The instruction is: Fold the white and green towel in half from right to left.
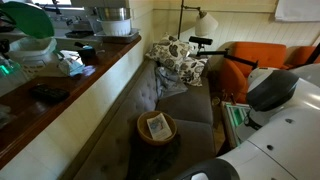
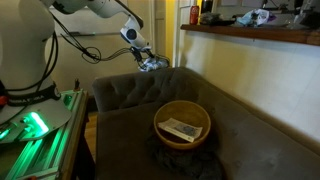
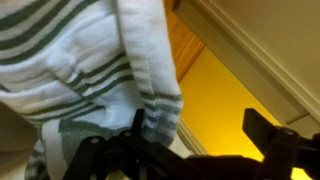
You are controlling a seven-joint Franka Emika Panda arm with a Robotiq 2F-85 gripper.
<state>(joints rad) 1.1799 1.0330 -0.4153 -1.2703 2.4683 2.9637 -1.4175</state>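
Note:
I need to fold the towel in half next by carrying one side of it over, so I should grab the white and green towel by the hanging folded edge of that side.
The white towel with green-grey stripes (image 3: pixel 90 70) fills the left of the wrist view. A folded edge of it hangs down against one finger. It lies bunched on the far end of the grey sofa in the second exterior view (image 1: pixel 176 57) (image 2: pixel 153 64). My gripper (image 3: pixel 200 135) is right at the towel, with its two black fingers wide apart and the towel's folded edge between them. In an exterior view it sits just over the towel at the sofa's arm (image 2: pixel 146 57).
A round wooden bowl holding a small booklet (image 2: pixel 182 122) sits on the sofa seat (image 1: pixel 155 128). A wooden counter with clutter (image 1: pixel 60 85) runs behind the sofa. An orange chair (image 1: pixel 250 60) and a lamp (image 1: pixel 205 22) stand beyond it.

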